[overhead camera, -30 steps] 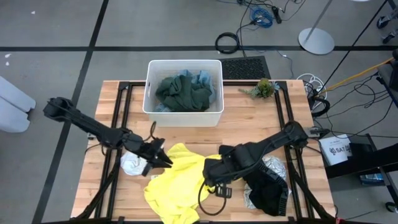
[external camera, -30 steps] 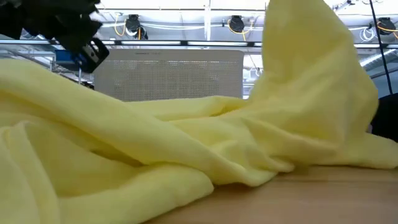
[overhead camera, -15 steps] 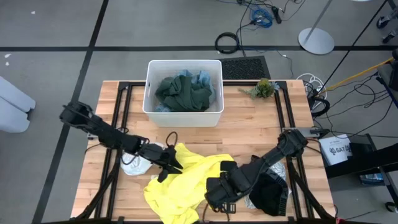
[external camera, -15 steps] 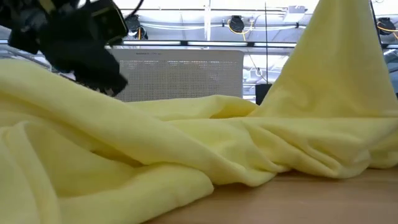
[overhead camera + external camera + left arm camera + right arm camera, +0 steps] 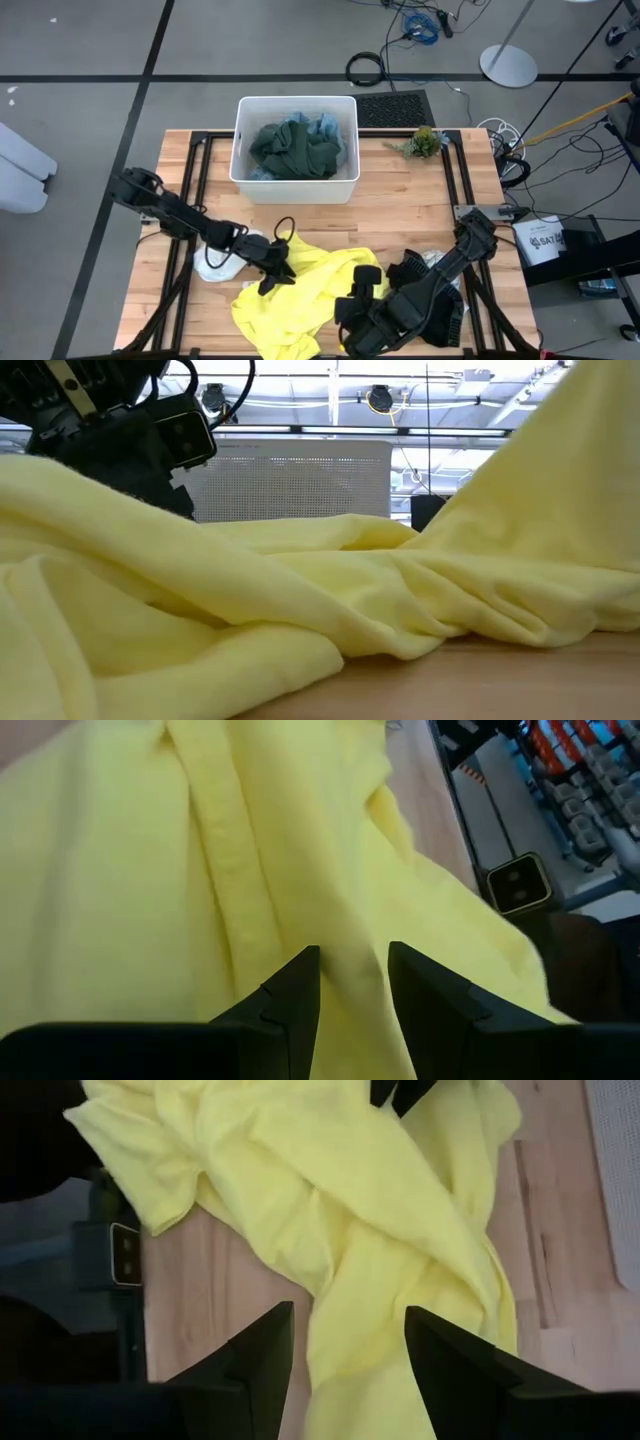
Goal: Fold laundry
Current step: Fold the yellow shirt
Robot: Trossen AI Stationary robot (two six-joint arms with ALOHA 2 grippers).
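Observation:
My left gripper grabs the yellow garment by its raised fold next, to lift and spread the garment for folding.
A bright yellow garment lies crumpled on the near middle of the wooden table. My left gripper is down on its far left part, fingers around a raised fold. My right gripper is part open around the garment's right part, which rises steeply in the low view. A small white cloth lies left of the yellow one. A black garment and a patterned cloth lie at the near right. Dark green and light blue cloths fill the white tub. My left gripper has a raised fold of the yellow garment between its two fingers, which come slanting down from the table's left. The rest of the garment lies slack on the table. My right gripper has a bunched part of the garment's right side between its two parted fingers, from above. That part is lifted, and the cloth slopes from the fingers to the table.
The white tub stands at the far middle of the table. A small green plant sits at the far right. Bare wood shows between the tub and the garments. Cables and a stand lie on the floor beyond the table.
My right gripper has gone toward the table's near edge with the yellow garment's right part, which stays lifted and is drawn out toward the near right. My left gripper has gone toward the right and near edges and down onto the garment's far left part.

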